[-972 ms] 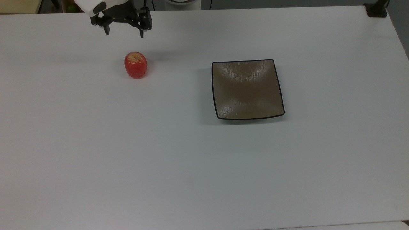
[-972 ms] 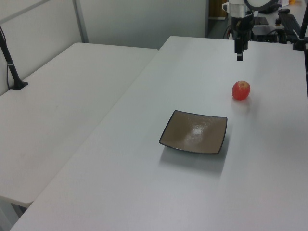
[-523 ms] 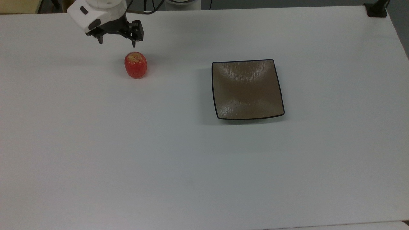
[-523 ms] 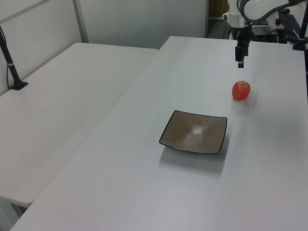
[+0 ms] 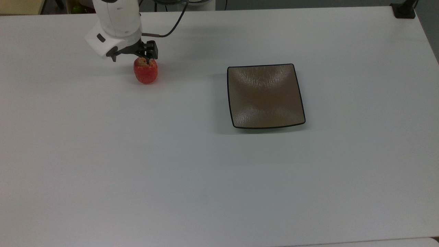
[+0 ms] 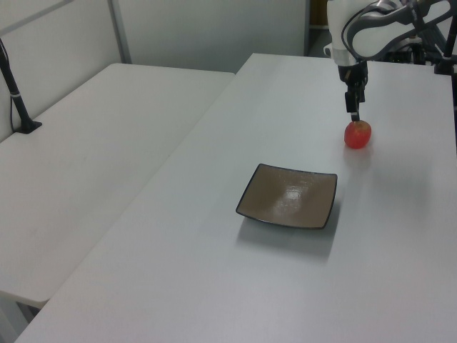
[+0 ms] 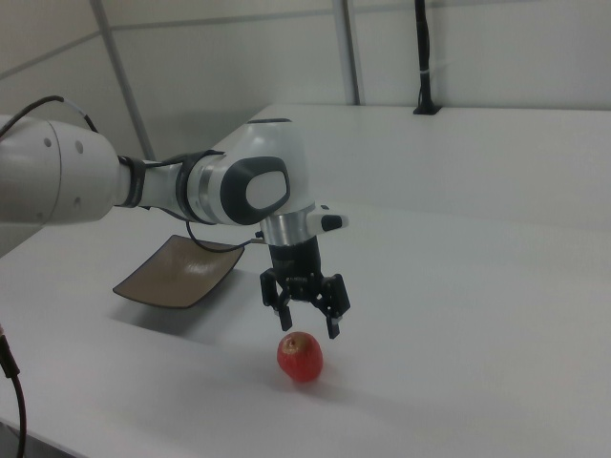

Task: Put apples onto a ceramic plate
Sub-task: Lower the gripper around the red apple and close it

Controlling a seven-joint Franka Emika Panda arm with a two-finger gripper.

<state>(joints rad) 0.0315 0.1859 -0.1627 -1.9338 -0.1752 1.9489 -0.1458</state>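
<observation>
I will next take the small red apple point(image 6: 359, 125) by its rounded sides with my gripper, so that I can set the apple on the bare ceramic plate point(image 6: 290, 196).
The small red apple point(image 5: 146, 72) point(image 6: 358, 135) point(image 7: 301, 358) rests on the white table, in the top view's upper left. The square brown ceramic plate point(image 5: 265, 96) point(image 6: 288, 196) point(image 7: 177, 272) lies bare to the top view's right of it, well apart. My gripper point(image 5: 132, 59) point(image 6: 353, 114) point(image 7: 307, 322) hangs open just above the apple, pointing down. In the right view its fingertips sit a little higher than the apple's top, one to each side. Nothing is held between them.
The white table point(image 5: 205, 171) spreads wide around both things. A black post base point(image 5: 404, 10) stands at the top view's far right corner. A second table point(image 6: 86, 143) with a black pole point(image 6: 14, 93) adjoins on the left view's left.
My gripper has come almost straight down toward the apple, from high above it to just above its top. It has stayed open. Apple and plate have not moved.
</observation>
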